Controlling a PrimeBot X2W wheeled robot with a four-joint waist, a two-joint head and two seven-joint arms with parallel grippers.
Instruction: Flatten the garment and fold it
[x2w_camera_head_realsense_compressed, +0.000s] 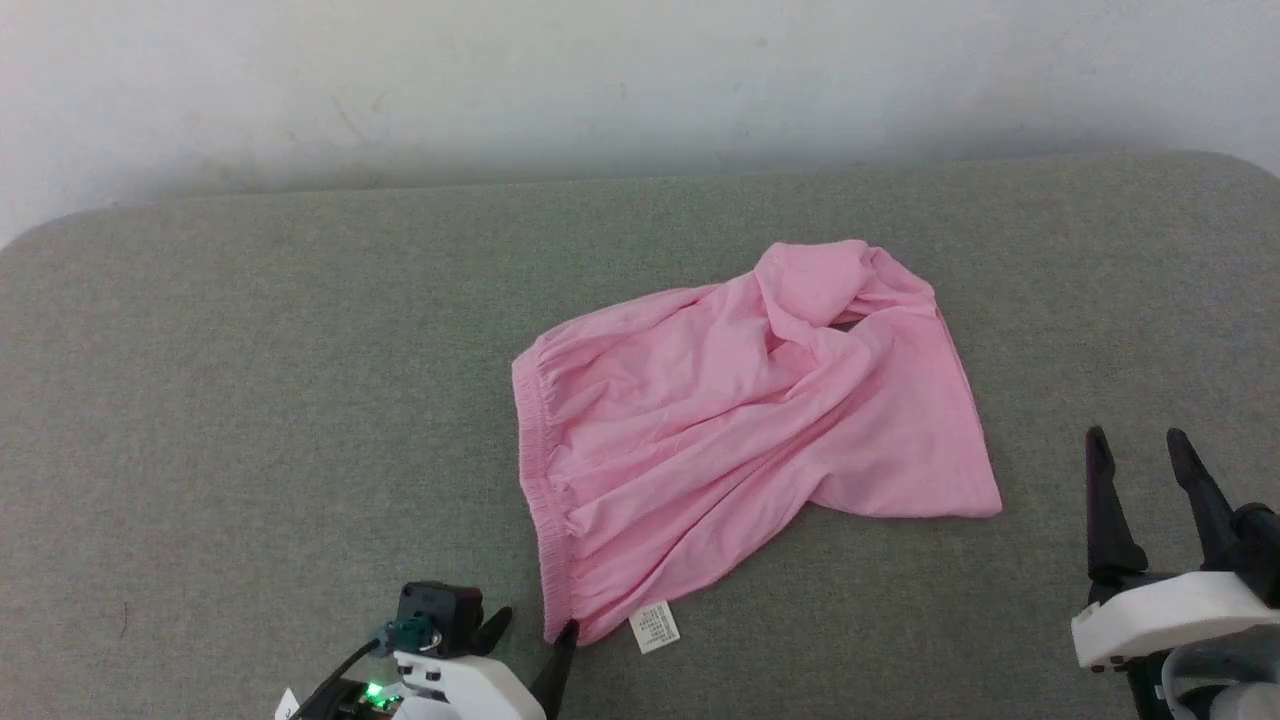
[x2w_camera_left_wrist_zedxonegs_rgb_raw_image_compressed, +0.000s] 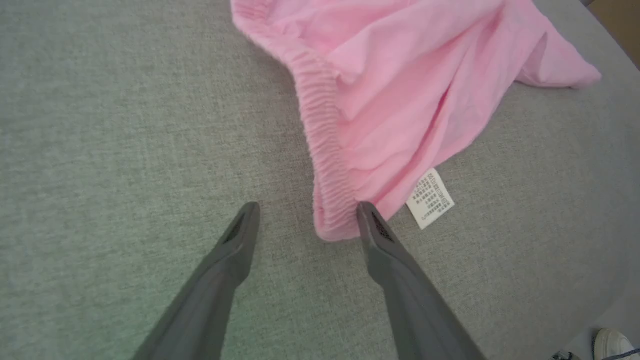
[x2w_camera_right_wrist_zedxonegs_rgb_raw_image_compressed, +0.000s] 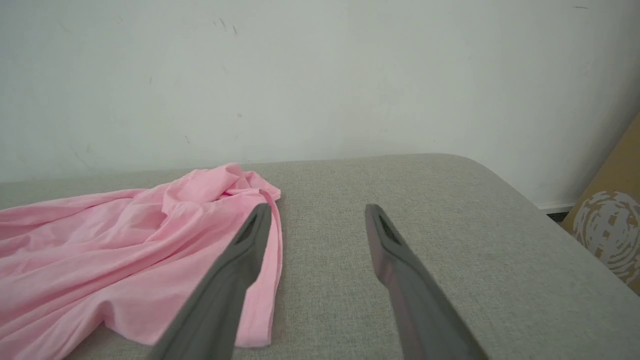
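Observation:
My left gripper grabs the gathered waistband corner (x2w_camera_head_realsense_compressed: 561, 626) next, which stands up at the garment's end while the pink cloth (x2w_camera_head_realsense_compressed: 720, 444) lies slack.
The garment (x2w_camera_head_realsense_compressed: 740, 420), light pink shorts, lies crumpled on the grey padded table (x2w_camera_head_realsense_compressed: 250, 400). Its gathered waistband (x2w_camera_head_realsense_compressed: 540, 470) runs down the left side, and a small white label (x2w_camera_head_realsense_compressed: 654, 627) sticks out at the near corner. My left gripper (x2w_camera_head_realsense_compressed: 535, 625) is open at the waistband's near end; in the left wrist view (x2w_camera_left_wrist_zedxonegs_rgb_raw_image_compressed: 307, 207) the waistband corner (x2w_camera_left_wrist_zedxonegs_rgb_raw_image_compressed: 330, 225) sits between the fingertips, one fingertip (x2w_camera_left_wrist_zedxonegs_rgb_raw_image_compressed: 367, 212) touching the cloth. Off to the right of the garment (x2w_camera_right_wrist_zedxonegs_rgb_raw_image_compressed: 125, 250), my right gripper (x2w_camera_head_realsense_compressed: 1140, 445) is open with nothing in it, and seen from its wrist (x2w_camera_right_wrist_zedxonegs_rgb_raw_image_compressed: 317, 210) it is above bare table.
A pale wall (x2w_camera_head_realsense_compressed: 640, 80) stands behind the table's far edge. The table's rounded right corner (x2w_camera_right_wrist_zedxonegs_rgb_raw_image_compressed: 465, 165) drops off beside a brown cardboard box (x2w_camera_right_wrist_zedxonegs_rgb_raw_image_compressed: 610, 225). A white shoe (x2w_camera_left_wrist_zedxonegs_rgb_raw_image_compressed: 612, 345) shows on the floor below the near edge.

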